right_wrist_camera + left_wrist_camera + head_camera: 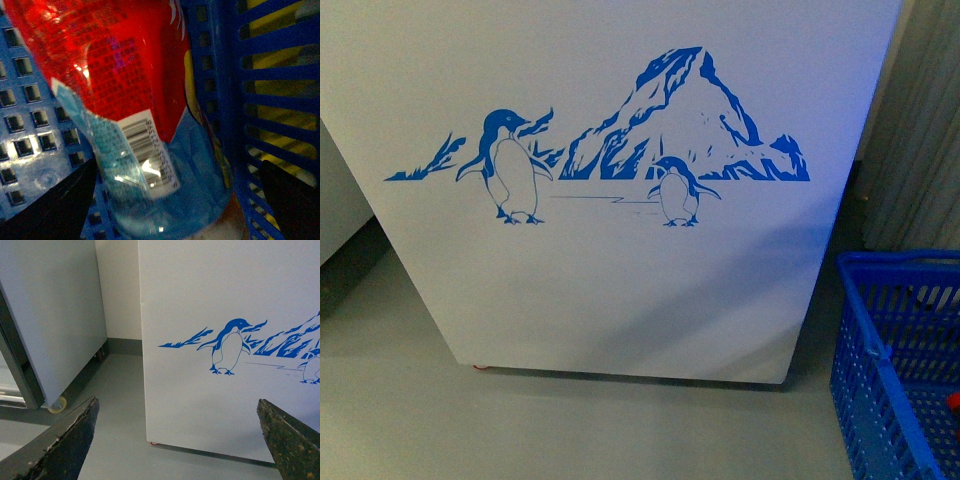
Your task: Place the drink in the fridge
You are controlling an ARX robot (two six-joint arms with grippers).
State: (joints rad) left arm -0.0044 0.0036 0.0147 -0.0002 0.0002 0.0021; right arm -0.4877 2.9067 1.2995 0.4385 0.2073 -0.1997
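Note:
My right gripper picks up the bottle by its blue-labeled end (pixel 160 185) next, to put it in the fridge.
The fridge (pixel 620 280) fills the front view: a white side wall with a blue penguin-and-mountain graphic, standing on the grey floor. Its top is out of view. The left wrist view shows the same wall (pixel 225 305), with my left gripper (pixel 182 440) open in front of it and nothing between the fingers. The drink (pixel 130 100), a bottle with a red and blue label and a barcode, lies inside a blue basket (pixel 280 100). My right gripper (pixel 180 200) is open close over the bottle, one finger on each side. Neither arm shows in the front view.
The blue plastic basket (pixel 900 350) stands on the floor right of the fridge, a bit of red showing inside. A grey-white cabinet (pixel 50 315) on casters stands left of the fridge, with a floor gap between them. A grey curtain (pixel 920 120) hangs behind the basket.

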